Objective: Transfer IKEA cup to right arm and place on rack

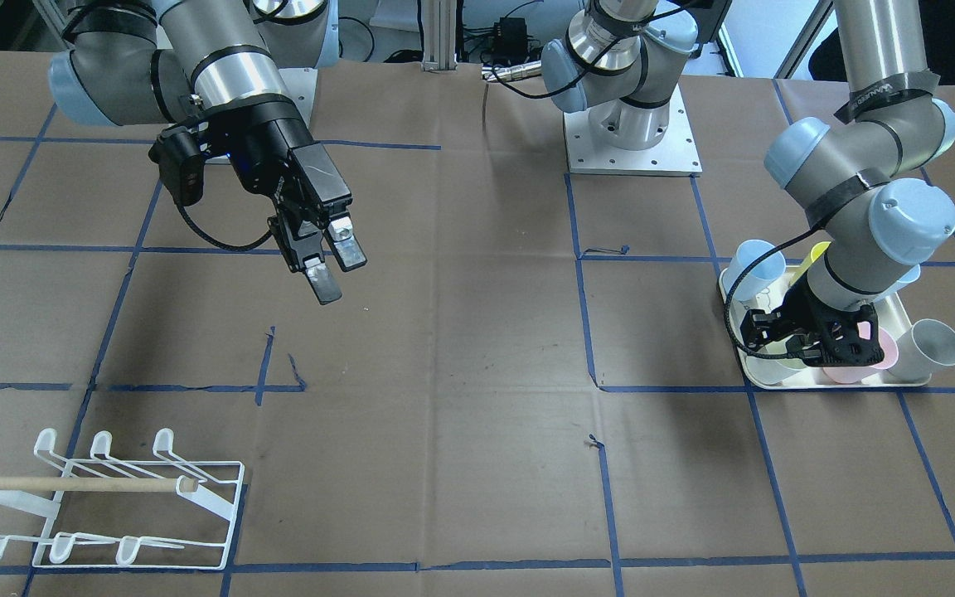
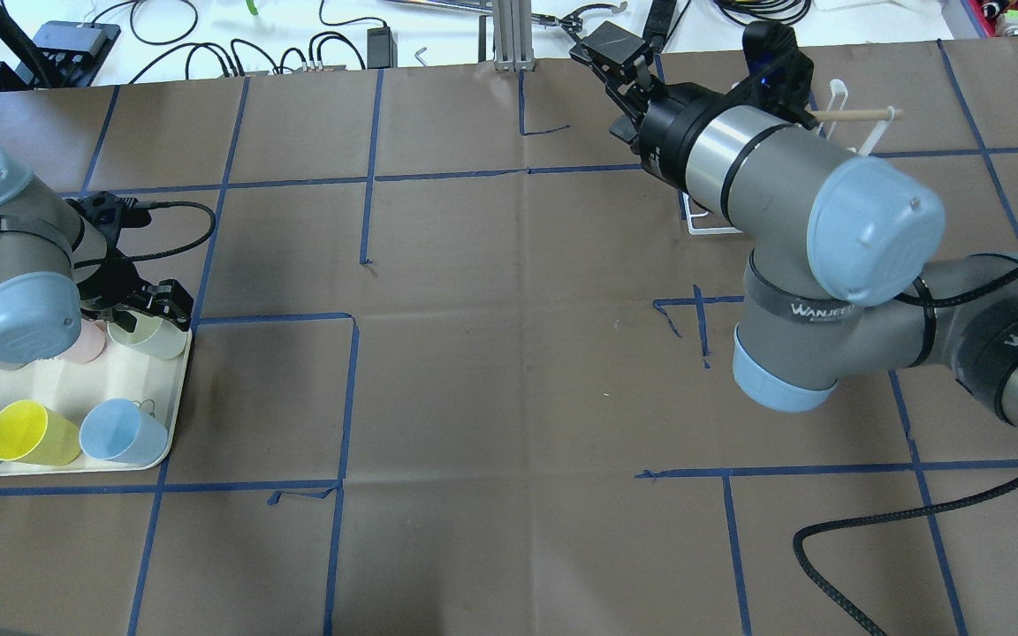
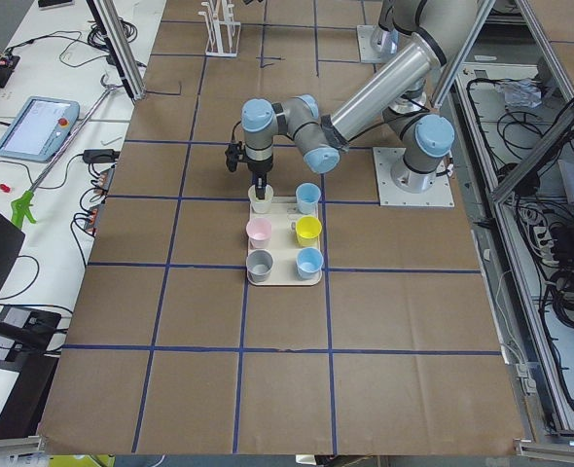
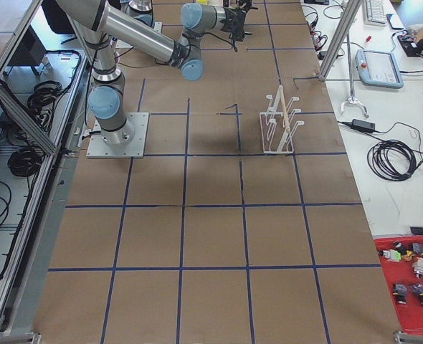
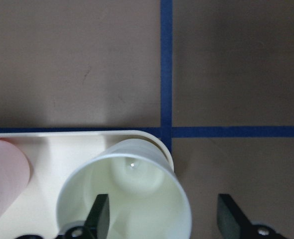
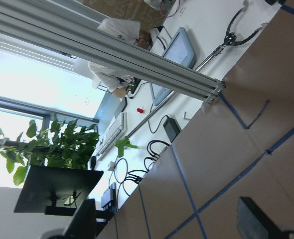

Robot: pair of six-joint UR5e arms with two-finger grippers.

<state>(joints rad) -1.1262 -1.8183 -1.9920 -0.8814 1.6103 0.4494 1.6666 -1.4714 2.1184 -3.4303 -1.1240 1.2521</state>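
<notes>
The cup's opening [image 5: 124, 199] is wider than the gap between my fingers, so my left gripper should grab the cup by its thin side at the rim [image 5: 186, 199] next.
A pale green IKEA cup [image 5: 129, 191] stands upright at the corner of a cream tray [image 2: 58, 389]. My left gripper [image 5: 164, 219] is open and low over the cup. One finger is inside the cup and the other outside its rim, with the wall between them. In the overhead view the same cup [image 2: 151, 337] sits under the left gripper [image 2: 142, 309]. The right gripper [image 1: 338, 274] hangs open and empty, high above the table. The white wire rack [image 1: 113, 506] with a wooden dowel stands apart from both arms, partly hidden behind the right arm [image 2: 792, 168] in the overhead view.
Pink [image 2: 85, 344], yellow [image 2: 27, 433] and blue [image 2: 120, 435] cups also stand on the tray. Brown paper with blue tape lines covers the table. Cables and a metal post [image 2: 509, 35] lie at the far edge.
</notes>
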